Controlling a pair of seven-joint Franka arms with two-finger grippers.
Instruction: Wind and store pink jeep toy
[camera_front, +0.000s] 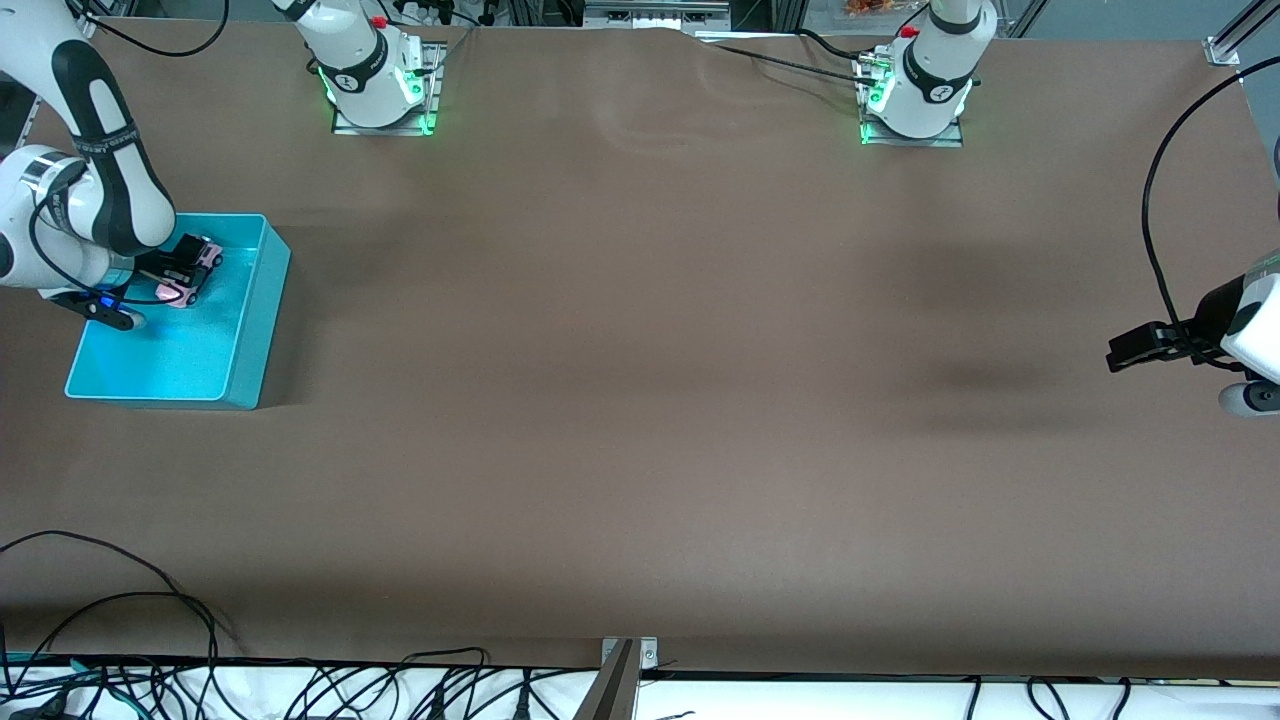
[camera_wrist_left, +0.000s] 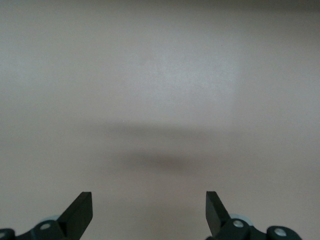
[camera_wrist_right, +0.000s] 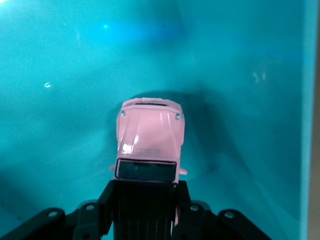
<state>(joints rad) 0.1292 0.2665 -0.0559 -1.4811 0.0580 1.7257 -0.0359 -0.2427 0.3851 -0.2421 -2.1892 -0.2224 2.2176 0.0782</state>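
Note:
I should let go of the pink jeep with my right gripper, because the jeep is low inside the turquoise bin, over the bin's bottom.
The pink jeep toy (camera_front: 198, 268), light pink with a black roof, is inside the turquoise bin (camera_front: 258, 312) at the right arm's end of the table. My right gripper (camera_front: 183, 266) is shut on it, its black fingers clamping the two sides of the roof. In the right wrist view the jeep (camera_wrist_right: 150, 132) points its bonnet at the top of the picture (camera_wrist_right: 60, 100), close to one wall, with the right gripper (camera_wrist_right: 144, 200) around its rear half. I cannot tell whether its wheels touch the floor. My left gripper (camera_front: 1125, 350) waits open over bare table at the left arm's end, and the left wrist view shows the left gripper (camera_wrist_left: 149, 210) holding nothing.
The brown table mat (camera_front: 640, 380) spreads between the two arms. Both arm bases (camera_front: 380, 90) (camera_front: 915, 100) stand along the edge farthest from the front camera. Loose black cables (camera_front: 300, 685) run along the nearest edge.

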